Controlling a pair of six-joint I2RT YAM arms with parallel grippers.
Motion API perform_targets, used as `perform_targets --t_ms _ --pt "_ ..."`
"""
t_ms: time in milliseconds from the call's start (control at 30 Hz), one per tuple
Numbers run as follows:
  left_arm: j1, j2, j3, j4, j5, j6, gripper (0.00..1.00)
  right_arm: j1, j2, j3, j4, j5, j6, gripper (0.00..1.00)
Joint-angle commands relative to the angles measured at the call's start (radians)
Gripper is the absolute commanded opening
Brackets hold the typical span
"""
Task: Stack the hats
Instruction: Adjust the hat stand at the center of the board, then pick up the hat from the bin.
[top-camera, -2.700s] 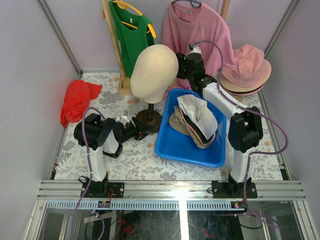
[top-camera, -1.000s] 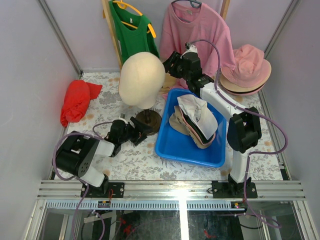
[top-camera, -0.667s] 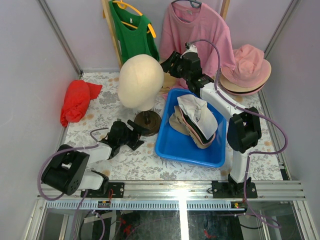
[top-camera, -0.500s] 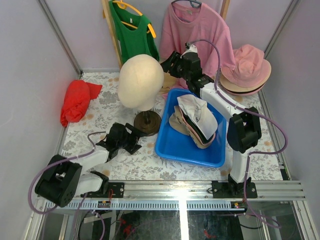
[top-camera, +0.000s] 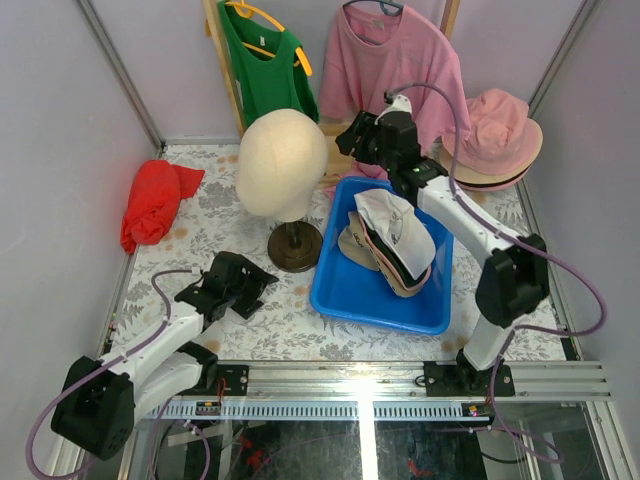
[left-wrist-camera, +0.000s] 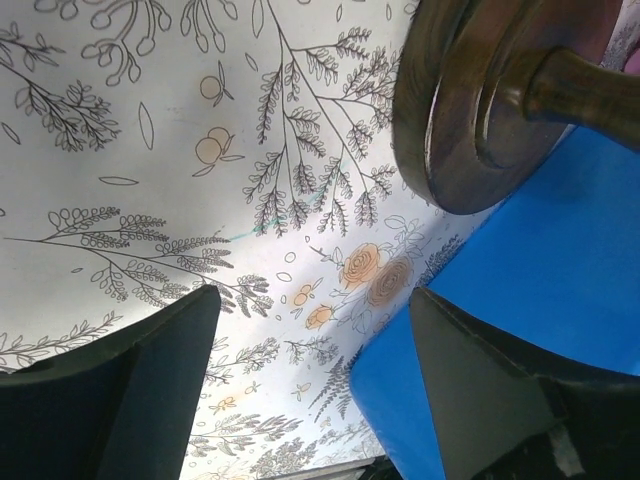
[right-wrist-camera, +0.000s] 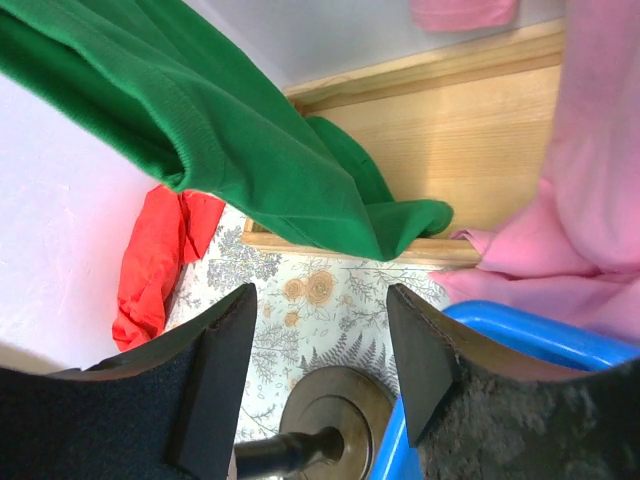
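Next, my right gripper takes the white cap by its top edge to stack it on the mannequin head. The white cap's rim is for my left gripper.
A pile of caps (top-camera: 392, 240), white on top over tan, pink and black ones, lies in the blue bin (top-camera: 345, 290). A pink bucket hat (top-camera: 497, 130) sits on a tan and a dark hat (top-camera: 487, 180) at the back right. My left gripper (top-camera: 222, 285) is open and empty, low over the table, front left of the mannequin stand; in the left wrist view (left-wrist-camera: 315, 300) tablecloth and a corner of the blue bin show between its jaws. My right gripper (top-camera: 362, 135) is open and empty, held high behind the bin; it also shows in the right wrist view (right-wrist-camera: 320, 295).
A cream mannequin head (top-camera: 282, 165) stands on a dark wooden base (top-camera: 294, 245), (left-wrist-camera: 470, 110), (right-wrist-camera: 340, 410) left of the bin (left-wrist-camera: 520, 290). A red cloth bundle (top-camera: 152, 203) lies far left. A green top (top-camera: 262, 60) and a pink shirt (top-camera: 395, 55) hang at the back.
My left arm has drawn back from the stand base toward the near left. My right gripper has shifted slightly right. Earlier the mannequin head moved a little left.
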Motion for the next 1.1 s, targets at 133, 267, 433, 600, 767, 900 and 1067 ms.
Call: perform_targets --t_ms 133,267,433,600,767,900,1067 --pt "-0.005 -0.068 0.032 -0.033 -0.035 0.024 0.66 0.009 -0.290 -0.165 -0.097 0.096 -0.101 0.62" --pt "-0.005 -0.111 0.033 -0.026 -0.020 0.044 0.64 0.013 -0.413 -0.279 -0.155 0.099 -0.105 0.62" --pt "-0.006 -0.142 0.029 0.004 0.004 0.069 0.64 0.015 -0.520 -0.417 -0.183 0.076 -0.082 0.62" --pt "-0.005 -0.142 0.027 0.036 0.029 0.079 0.64 0.016 -0.590 -0.539 -0.189 0.042 -0.024 0.63" --pt "-0.005 -0.133 0.042 0.038 0.036 0.100 0.64 0.018 -0.626 -0.627 -0.177 0.029 0.007 0.64" --pt "-0.005 -0.117 0.057 0.038 0.041 0.116 0.64 0.018 -0.640 -0.664 -0.170 0.028 0.020 0.65" --pt "-0.005 -0.099 0.070 0.044 0.050 0.127 0.64 0.019 -0.622 -0.711 -0.113 0.010 0.047 0.68"
